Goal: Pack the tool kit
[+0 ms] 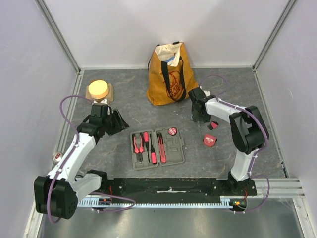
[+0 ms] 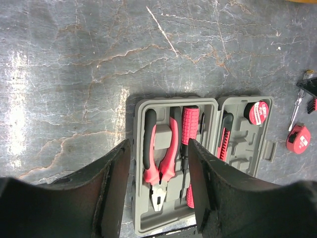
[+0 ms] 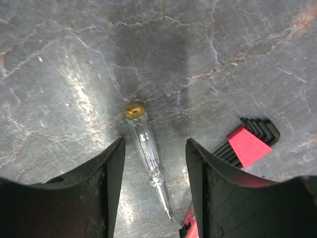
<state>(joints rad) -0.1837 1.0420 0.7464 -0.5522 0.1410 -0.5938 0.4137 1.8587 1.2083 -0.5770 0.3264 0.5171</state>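
Note:
The tester screwdriver (image 1: 199, 131) (image 3: 146, 146) should be pinched next by my right gripper across its clear handle below the brass cap. Both ends then stay free, so my gripper can lay it lengthwise in the case.
The dark-grey tool kit case (image 1: 177, 156) lies open at the middle of the table. It holds red-and-black pliers (image 2: 161, 158), a red screwdriver (image 2: 189, 131), a knife (image 2: 224, 141) and a round red piece (image 2: 257, 112). My left gripper (image 2: 158, 144) is open and empty, above and left of the case. My right gripper (image 3: 155, 144) is open, its fingers either side of a clear tester screwdriver (image 3: 146, 146) with a brass cap, which lies on the table. A red-sleeved hex key set (image 3: 247, 144) lies just right of it. A red tape measure (image 1: 210, 140) lies on the table right of the case.
A mustard-yellow tote bag (image 1: 171, 74) stands at the back centre. A round yellow-topped tan block (image 1: 99, 90) sits at the back left, close behind my left arm. White walls close in the back and both sides.

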